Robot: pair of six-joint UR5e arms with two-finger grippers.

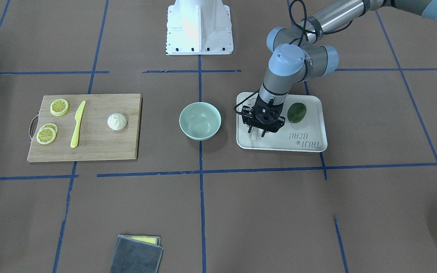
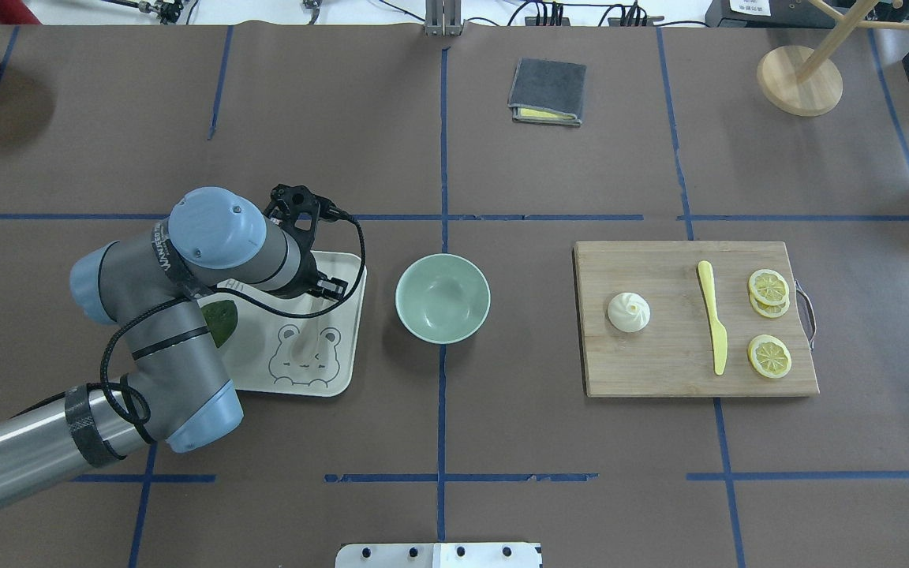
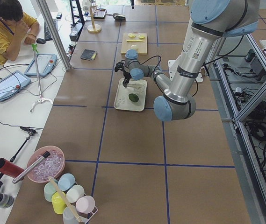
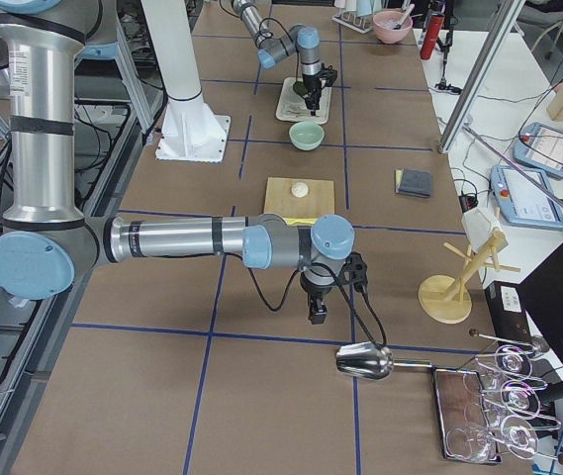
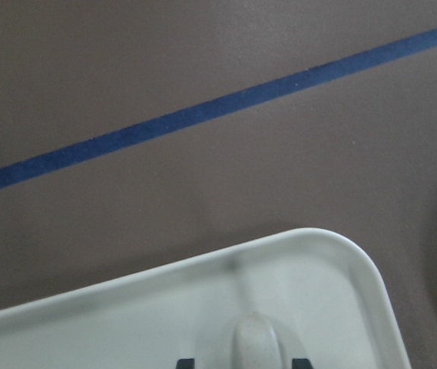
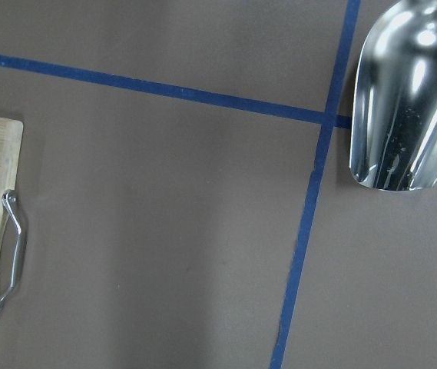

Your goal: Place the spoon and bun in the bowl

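Observation:
My left gripper grabs the cream spoon by its handle next, to set the spoon in the mint-green bowl.
The pale spoon lies on the cream bear-printed tray, and it also shows in the overhead view. My left gripper is low over the tray, open, with one finger on each side of the spoon's end. The mint-green bowl stands empty beside the tray. The white pleated bun sits on the wooden cutting board, far from both grippers. My right gripper shows only in the exterior right view, so I cannot tell whether it is open or shut.
A dark green avocado lies on the tray beside the left wrist. A yellow knife and lemon slices share the board. A folded grey cloth lies at the operators' side. A metal scoop lies under the right wrist.

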